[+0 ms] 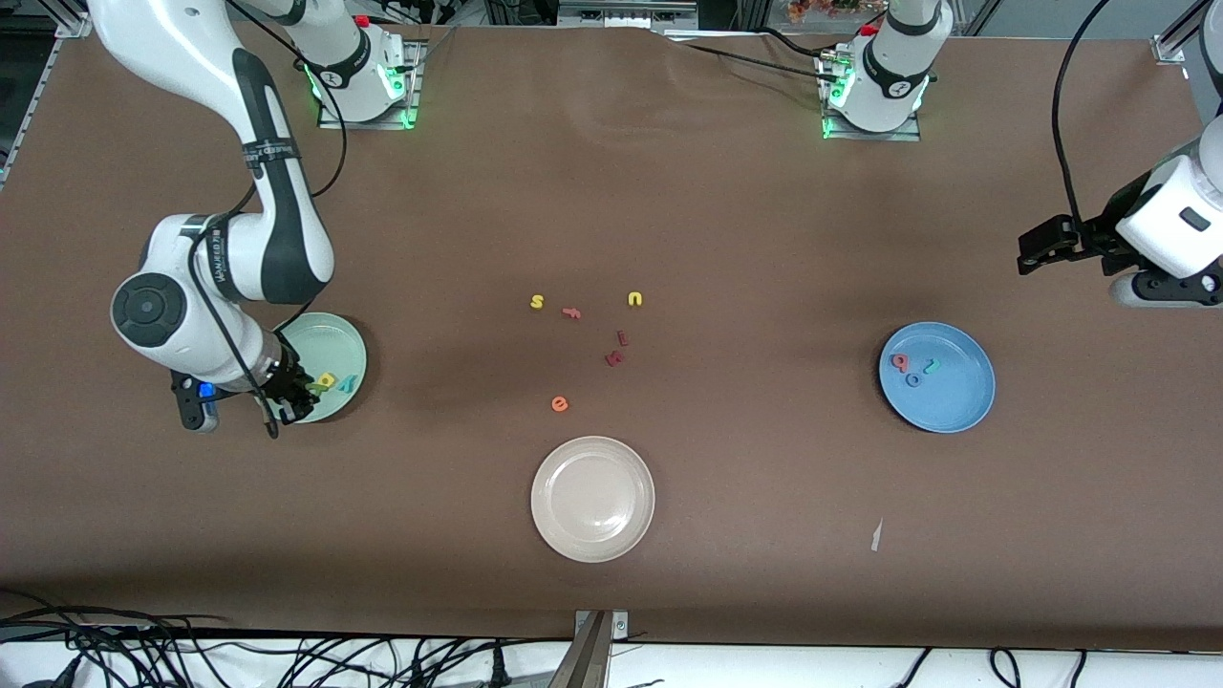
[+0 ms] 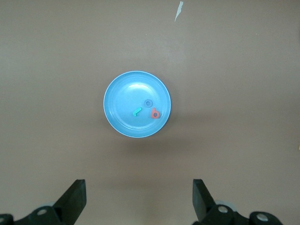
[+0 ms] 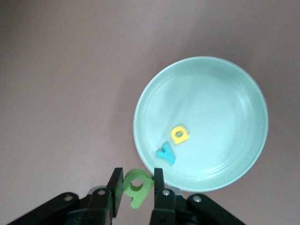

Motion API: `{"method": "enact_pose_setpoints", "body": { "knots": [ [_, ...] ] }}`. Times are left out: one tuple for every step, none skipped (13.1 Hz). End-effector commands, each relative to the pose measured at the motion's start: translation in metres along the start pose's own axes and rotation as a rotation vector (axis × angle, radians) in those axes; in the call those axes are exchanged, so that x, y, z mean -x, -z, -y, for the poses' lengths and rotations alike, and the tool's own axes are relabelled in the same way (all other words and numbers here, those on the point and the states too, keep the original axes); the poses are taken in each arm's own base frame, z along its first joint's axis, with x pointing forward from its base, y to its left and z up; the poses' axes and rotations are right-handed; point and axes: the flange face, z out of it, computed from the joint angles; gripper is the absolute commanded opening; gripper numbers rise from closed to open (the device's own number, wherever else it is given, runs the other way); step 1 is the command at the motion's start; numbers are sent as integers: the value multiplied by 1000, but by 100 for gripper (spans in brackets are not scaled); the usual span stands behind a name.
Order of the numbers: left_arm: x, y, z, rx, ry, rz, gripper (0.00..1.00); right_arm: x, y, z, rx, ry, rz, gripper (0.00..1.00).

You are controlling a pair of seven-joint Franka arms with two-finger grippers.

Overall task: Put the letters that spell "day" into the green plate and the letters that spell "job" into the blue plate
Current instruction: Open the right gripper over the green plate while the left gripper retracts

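Note:
My right gripper should keep holding the letter and first move about 11 cm across, over the inside of the green plate, and about 7 cm down before it opens, because the olive-green letter (image 1: 318, 388) is above and outside the plate (image 1: 330, 339).
My right gripper (image 3: 137, 176) is shut on the olive-green rounded letter (image 3: 137, 186) and hangs over the rim of the green plate (image 3: 220, 103). A yellow letter (image 3: 179, 134) and a teal "y" (image 3: 166, 153) lie in that plate. In the front view the right gripper (image 1: 301, 397) is at the green plate's (image 1: 330, 339) edge. The blue plate (image 1: 955, 406) holds the salmon "b" (image 1: 899, 361), blue "o" (image 1: 912, 379) and teal "j" (image 1: 932, 365). High over bare table beside the blue plate (image 2: 124, 101), my left gripper (image 2: 139, 187) waits open and empty.
A beige plate (image 1: 592, 499) lies near the table's front middle. Loose letters lie mid-table: yellow "s" (image 1: 537, 302) and "u" (image 1: 634, 299), orange "f" (image 1: 571, 312) and "e" (image 1: 560, 404), two dark red letters (image 1: 623, 337). A white scrap (image 1: 876, 535) lies nearer the front camera than the blue plate.

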Motion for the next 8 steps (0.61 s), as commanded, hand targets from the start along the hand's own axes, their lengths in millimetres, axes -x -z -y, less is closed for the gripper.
{"method": "enact_pose_setpoints", "body": {
  "knots": [
    [-4,-3,6,-21,-2,13,100,-14,1,-42,-36,17,38,0],
    [-3,-1,6,-21,-2,10,100,-18,-4,-52,-46,10,35,0],
    [-1,3,7,-22,-3,1,100,-23,-13,-63,-53,15,32,0],
    [-2,3,9,-21,0,-2,100,-23,-24,-71,-61,28,26,0],
    [-2,3,9,-21,0,-2,100,-17,-40,-81,-66,52,22,0],
    [-2,3,9,-21,0,-2,100,-16,-52,-90,-78,71,15,0],
    [-2,4,11,-19,3,-3,100,-13,-61,-98,-85,100,10,0],
    [0,9,11,-20,3,-14,100,-18,-66,-107,-85,110,9,0]
  ]
}}
